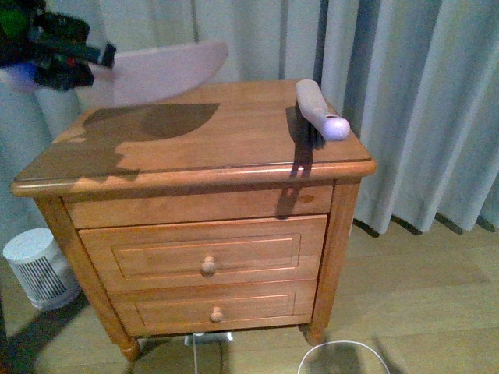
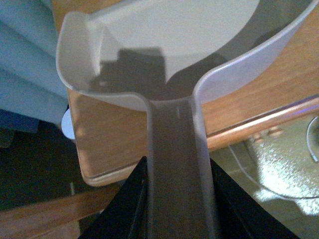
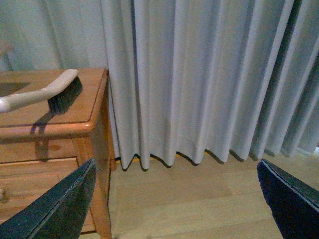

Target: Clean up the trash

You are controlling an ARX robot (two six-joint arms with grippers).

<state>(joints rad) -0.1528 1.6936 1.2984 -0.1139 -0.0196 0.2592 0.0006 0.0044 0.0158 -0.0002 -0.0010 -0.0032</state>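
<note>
My right gripper needs to pick up the hand brush by its handle next, so that it can sweep the trash into the beige dustpan (image 1: 164, 72).
My left gripper (image 1: 58, 51) is shut on the handle of the beige dustpan (image 1: 164, 72), holding it in the air over the back left of the wooden nightstand (image 1: 195, 148). In the left wrist view the dustpan (image 2: 164, 45) shows only a shadow inside, and its handle runs down between the jaws of my left gripper (image 2: 177, 209). The trash is out of view in every frame. My right gripper (image 3: 174, 199) is open with nothing between its fingers, out in front of the nightstand's right side and higher than its top.
A white hand brush (image 1: 320, 109) lies on the nightstand's right edge; the brush (image 3: 45, 94) also shows in the right wrist view. Grey curtains (image 1: 405, 93) hang behind. On the floor are a white fan (image 1: 39, 265) at left and a white cable (image 1: 343, 354) in front.
</note>
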